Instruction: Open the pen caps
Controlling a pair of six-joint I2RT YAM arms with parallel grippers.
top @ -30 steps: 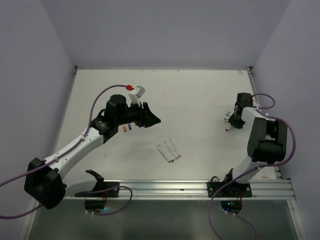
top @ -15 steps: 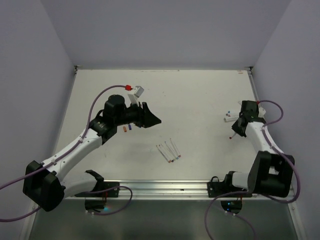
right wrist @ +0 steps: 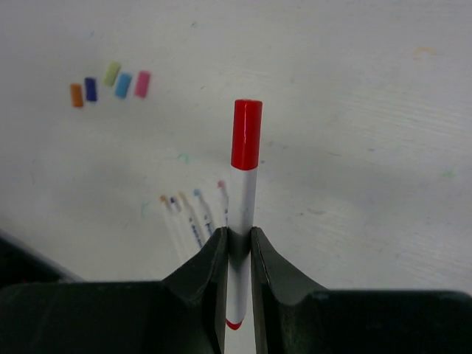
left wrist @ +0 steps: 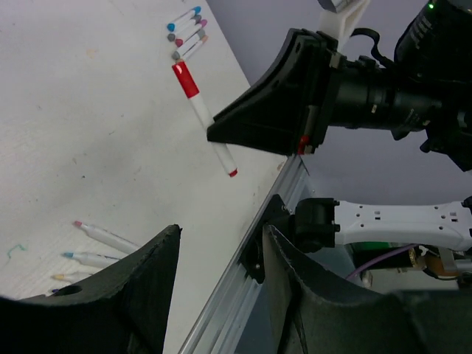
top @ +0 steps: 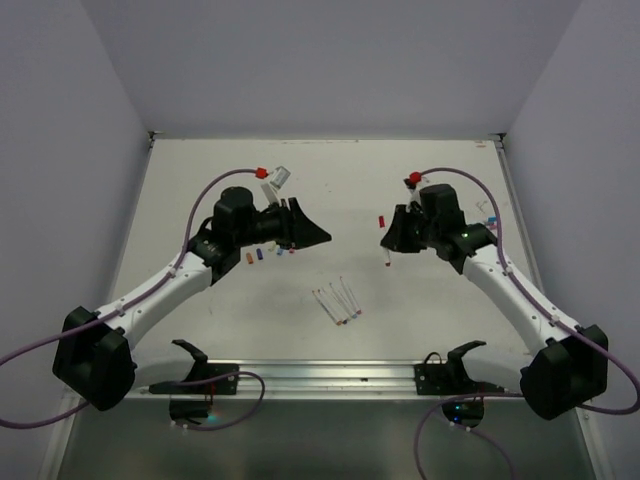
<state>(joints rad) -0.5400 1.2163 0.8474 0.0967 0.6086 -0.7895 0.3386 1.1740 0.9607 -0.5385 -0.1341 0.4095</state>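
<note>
My left gripper is to grip the pen's red cap (top: 382,222) (left wrist: 186,80) next and pull the cap open, which leaves the pen's white body to my right gripper.
My right gripper (top: 390,243) is shut on a white pen (right wrist: 242,210) with a red cap (right wrist: 246,134) on its end, and holds it above the table's middle. In the left wrist view that pen (left wrist: 209,129) hangs slanted from the right gripper (left wrist: 254,122), its red cap (left wrist: 186,79) toward the back. My left gripper (top: 318,237) is open and empty, a short way left of the pen and facing it (left wrist: 221,254). Several loose caps (right wrist: 110,82) in orange, purple, yellow, blue and pink lie in a row; they also show in the top view (top: 270,253).
Several uncapped white pens (top: 338,303) lie side by side near the table's front middle, also in the right wrist view (right wrist: 193,217). A bunch of capped pens (left wrist: 186,33) lies at the table's right side (top: 489,217). A metal rail (top: 360,375) runs along the near edge.
The right arm has swung from the table's right side to the middle, carrying the red-capped pen. The left gripper has shifted slightly right toward it.
</note>
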